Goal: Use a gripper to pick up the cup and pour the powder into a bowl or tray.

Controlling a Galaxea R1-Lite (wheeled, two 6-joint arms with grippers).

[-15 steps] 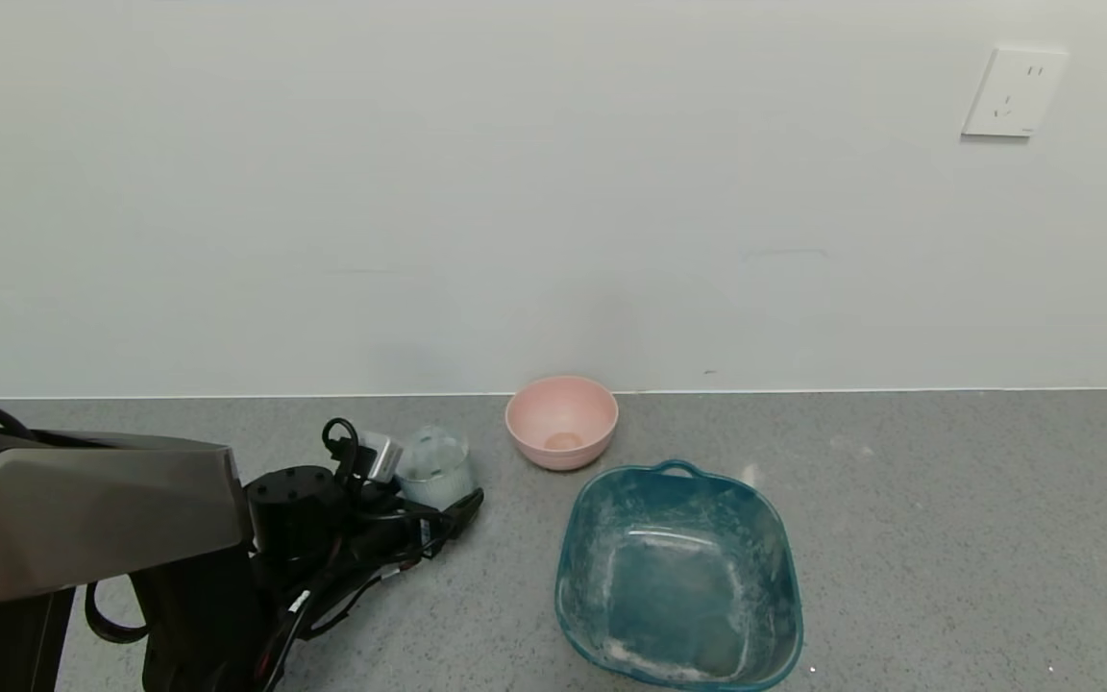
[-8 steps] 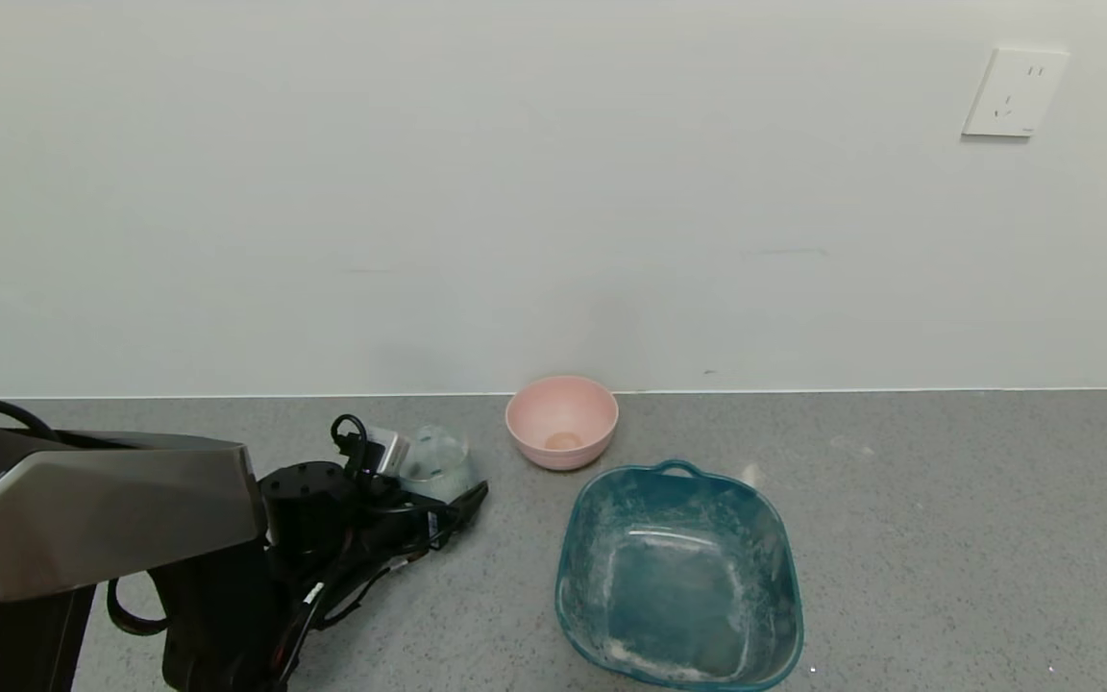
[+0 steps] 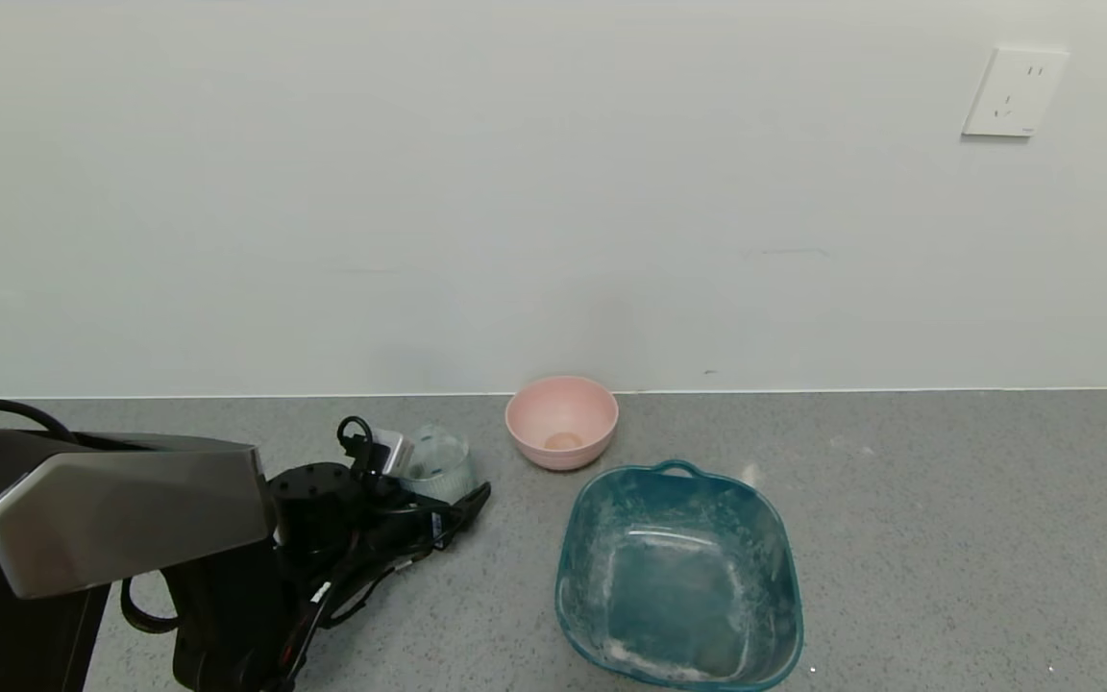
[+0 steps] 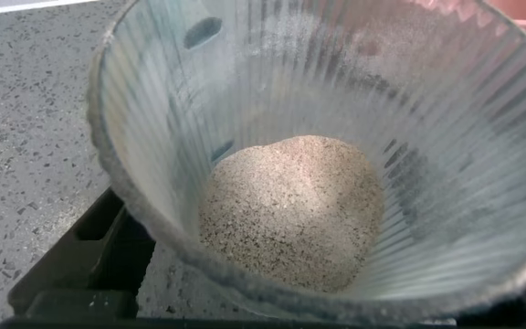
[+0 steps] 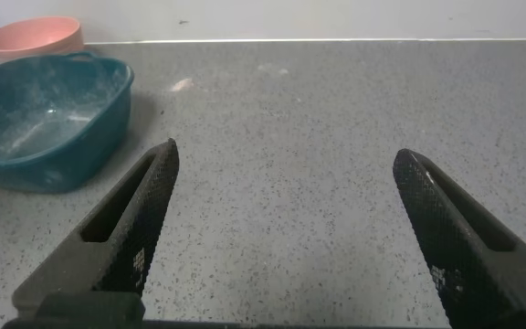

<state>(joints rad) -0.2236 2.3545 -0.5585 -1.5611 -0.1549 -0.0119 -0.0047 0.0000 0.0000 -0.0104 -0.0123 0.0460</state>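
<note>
My left gripper's finger is low beside the cup's ribbed side (image 3: 436, 467) (image 4: 153, 155), so it is time to close my left gripper now. Closing now would catch the cup.
The cup (image 3: 433, 459), a clear ribbed glass dusted white, stands on the grey counter left of the teal basin (image 3: 678, 577). My left gripper (image 3: 438, 473) is open with a finger (image 3: 472, 500) on either side of the cup. In the left wrist view the cup (image 4: 446, 137) fills the frame and a beige pile of powder (image 4: 290, 210) lies in its bottom; one black finger (image 4: 89, 265) shows beside its wall. My right gripper (image 5: 286, 153) is open and empty over bare counter; it does not show in the head view.
A small pink bowl (image 3: 561, 421) stands by the wall, just behind the basin and right of the cup. The basin (image 5: 44, 119) and the pink bowl (image 5: 30, 35) also show far off in the right wrist view. A white wall runs behind the counter.
My left arm has moved a little to the right, bringing its fingers further along the cup. The cup, basin and pink bowl have stayed in place.
</note>
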